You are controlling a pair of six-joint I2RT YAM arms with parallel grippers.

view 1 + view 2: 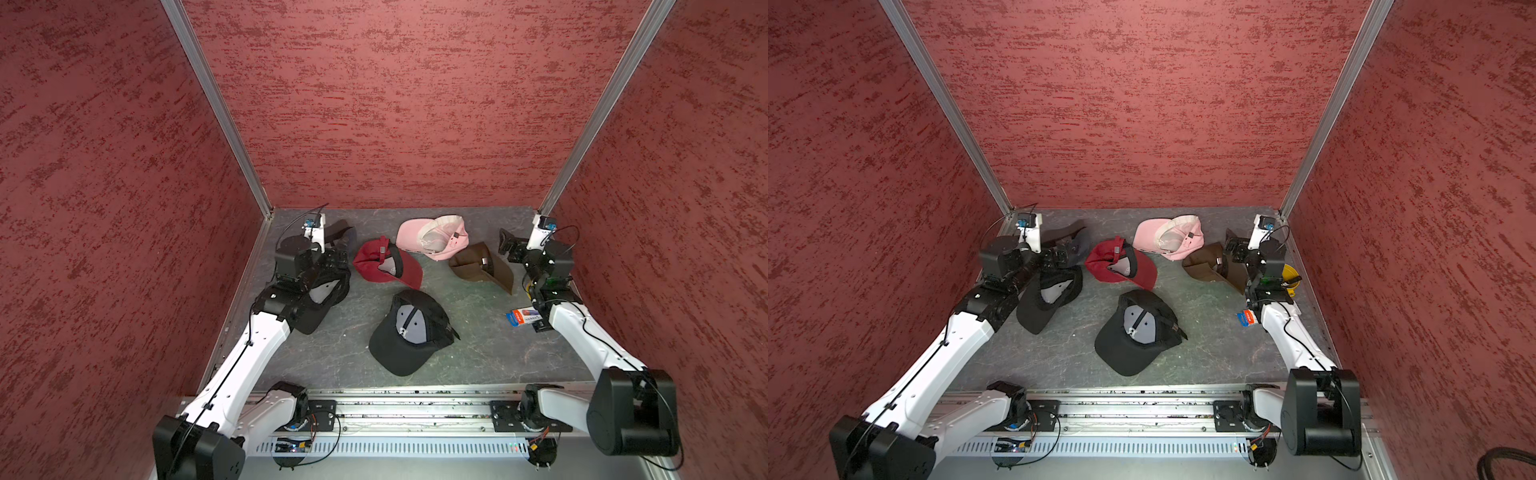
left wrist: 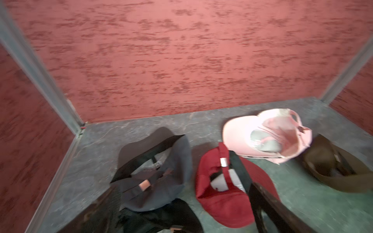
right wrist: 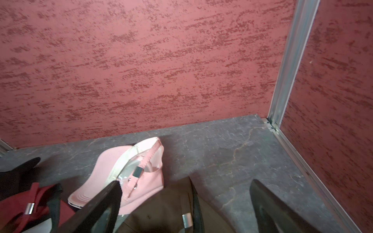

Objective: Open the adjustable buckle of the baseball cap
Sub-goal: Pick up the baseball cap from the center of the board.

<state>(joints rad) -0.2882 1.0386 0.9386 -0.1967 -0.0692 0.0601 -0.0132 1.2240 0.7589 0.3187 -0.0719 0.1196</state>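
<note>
The middle black cap's strap needs to stay free to open the buckle, so my left gripper should next grab the cap by the side rim of the cap's top.
Several baseball caps lie upside down on the grey table (image 1: 478, 353): black (image 1: 409, 332) in the middle, red (image 1: 386, 266), pink (image 1: 432, 237), brown (image 1: 478, 268), and a second black one (image 1: 320, 303) under my left arm. My left gripper (image 2: 185, 201) hangs open over a grey cap (image 2: 161, 181) and the red cap (image 2: 222, 199), holding nothing. My right gripper (image 3: 185, 193) is open above the brown cap (image 3: 161, 209), whose metal buckle (image 3: 187, 220) lies between its fingers. The red cap's buckle (image 2: 223, 162) and the pink cap's buckle (image 3: 138, 171) also show.
Red textured walls close in the back and both sides. A blue and orange packet (image 1: 523, 316) lies beside my right arm, and something yellow (image 1: 1289, 276) sits behind it by the right wall. The arms' mounting rail (image 1: 415, 409) runs along the front.
</note>
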